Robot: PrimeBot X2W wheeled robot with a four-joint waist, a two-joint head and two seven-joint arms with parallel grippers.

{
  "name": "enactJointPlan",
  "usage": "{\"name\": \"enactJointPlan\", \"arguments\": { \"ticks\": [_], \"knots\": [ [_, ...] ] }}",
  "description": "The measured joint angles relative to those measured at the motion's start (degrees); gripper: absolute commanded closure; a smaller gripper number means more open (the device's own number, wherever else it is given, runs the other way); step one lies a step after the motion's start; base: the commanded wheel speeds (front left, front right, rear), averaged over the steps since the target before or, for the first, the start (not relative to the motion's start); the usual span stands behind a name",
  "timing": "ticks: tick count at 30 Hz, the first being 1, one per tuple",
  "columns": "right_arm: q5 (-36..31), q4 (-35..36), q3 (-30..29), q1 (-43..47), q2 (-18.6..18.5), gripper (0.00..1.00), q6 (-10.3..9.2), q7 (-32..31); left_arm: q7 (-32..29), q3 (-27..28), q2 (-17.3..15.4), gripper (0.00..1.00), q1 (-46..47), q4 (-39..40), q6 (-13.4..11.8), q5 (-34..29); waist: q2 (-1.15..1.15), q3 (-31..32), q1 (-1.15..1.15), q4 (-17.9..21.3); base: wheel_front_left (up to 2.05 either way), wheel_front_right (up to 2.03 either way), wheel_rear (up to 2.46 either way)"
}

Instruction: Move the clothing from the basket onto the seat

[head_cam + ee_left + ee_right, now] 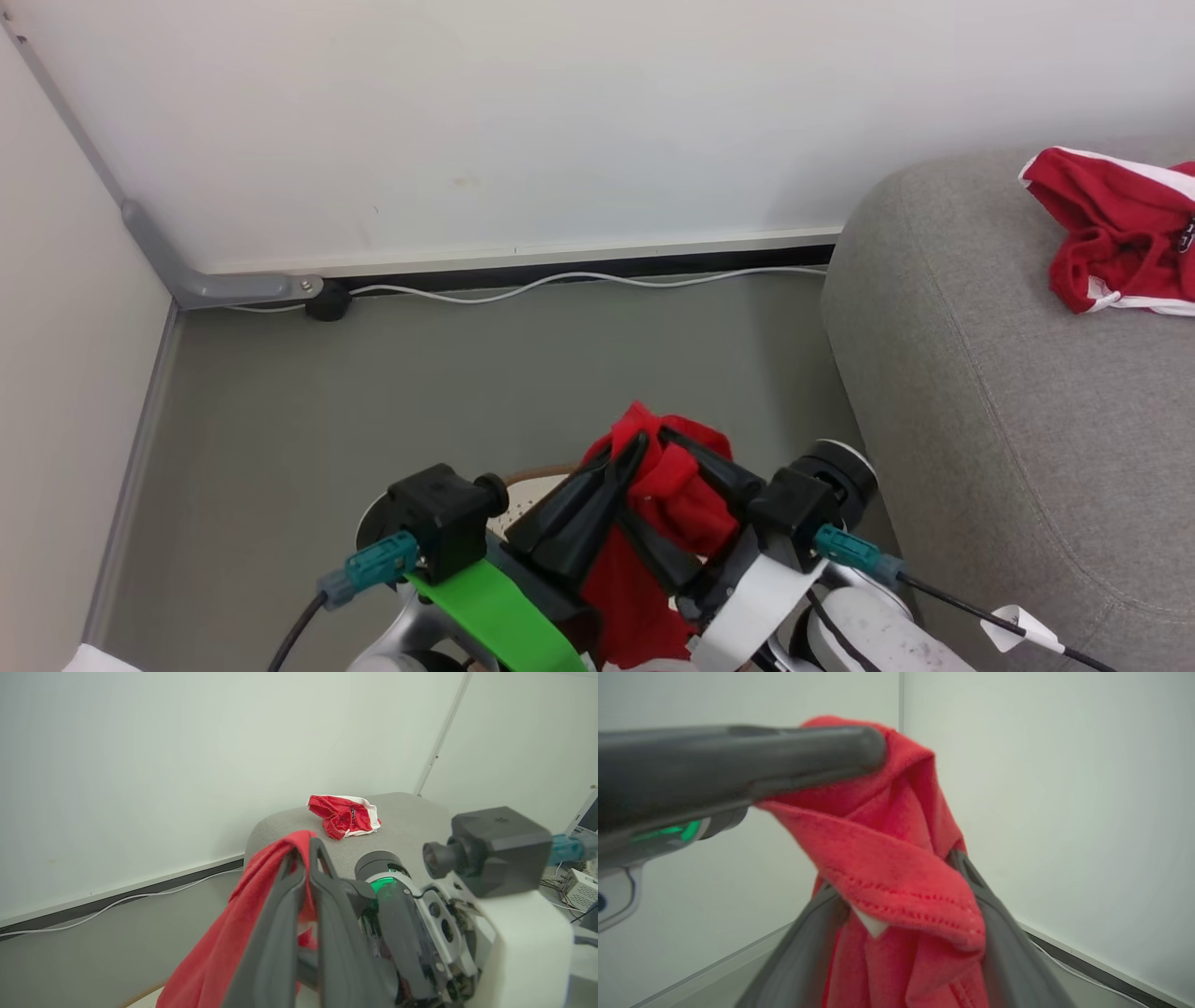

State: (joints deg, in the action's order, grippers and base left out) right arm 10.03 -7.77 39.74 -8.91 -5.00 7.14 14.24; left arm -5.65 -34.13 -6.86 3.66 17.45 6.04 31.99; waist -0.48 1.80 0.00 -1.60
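The right gripper grips the red clothing by its bunched fold with the stitched hem (672, 476) (908, 918) next and carries it onto the seat.
A red piece of clothing (672, 504) hangs above the basket (534, 483), whose cream edge and brown rim peek out behind my arms. My left gripper (635, 446) is shut on the top fold of this clothing (261, 886); its fingers (299, 896) are pressed together. My right gripper (646, 476) is open, its two fingers (1008, 952) standing wide on either side of the hanging fabric (896, 877). The left fingers (738, 765) cross the top of the right wrist view. A second red and white garment (1111, 233) lies bunched on the grey seat (980, 420).
A white cable (560, 280) runs along the dark baseboard under the white wall. A grey metal foot of the wall panel (215, 285) bends in the left corner. Grey floor (373, 392) lies between wall and basket. Boxes and wires (579, 886) sit beyond the seat.
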Motion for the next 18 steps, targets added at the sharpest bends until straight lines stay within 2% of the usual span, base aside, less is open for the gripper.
{"name": "enactJointPlan", "arguments": {
  "ticks": [1,4,9,11,12,13,18],
  "knots": [
    [0.48,-0.3,0.4,-0.07,-0.01,1.0,-0.01,-0.14,-0.12,-0.11,0.08,1.0,0.03,-0.01,0.0,0.0,0.0,-0.02,0.0,0.09,0.0,0.0,0.0],
    [1.7,-1.24,2.98,-0.41,-0.05,1.0,0.0,-0.85,-0.12,0.33,0.07,1.0,0.04,-0.04,0.0,-0.22,0.0,-0.08,0.0,0.54,0.0,0.0,0.0],
    [3.0,-1.81,3.61,-1.95,-0.56,1.0,0.0,-0.86,-0.11,1.11,0.01,1.0,0.03,-0.05,-0.12,-0.78,0.0,-0.27,0.0,1.81,0.0,0.0,0.0],
    [3.31,-1.86,3.63,-2.52,-0.71,1.0,0.0,-0.86,-0.09,1.52,-0.02,0.58,0.03,-0.07,-0.34,-1.02,0.0,-0.35,0.0,2.51,0.0,0.0,0.0],
    [3.53,-1.86,3.63,-2.72,-0.81,1.0,0.0,-0.86,0.11,1.83,-0.02,0.16,0.02,-0.07,-0.74,-1.05,0.0,-0.38,0.0,2.92,0.0,0.0,0.0],
    [3.67,-1.86,3.58,-2.89,-1.02,1.0,0.0,-0.86,0.18,2.14,-0.1,0.0,0.02,-0.08,-0.85,-1.26,0.0,-0.42,0.0,3.38,0.0,0.0,0.0],
    [3.67,-1.71,1.67,-3.59,-2.48,1.0,0.0,-0.96,0.51,2.3,-0.35,0.0,-0.1,-0.2,-1.01,-1.58,0.0,-0.58,0.0,5.67,0.0,0.0,0.0]
  ]
}}
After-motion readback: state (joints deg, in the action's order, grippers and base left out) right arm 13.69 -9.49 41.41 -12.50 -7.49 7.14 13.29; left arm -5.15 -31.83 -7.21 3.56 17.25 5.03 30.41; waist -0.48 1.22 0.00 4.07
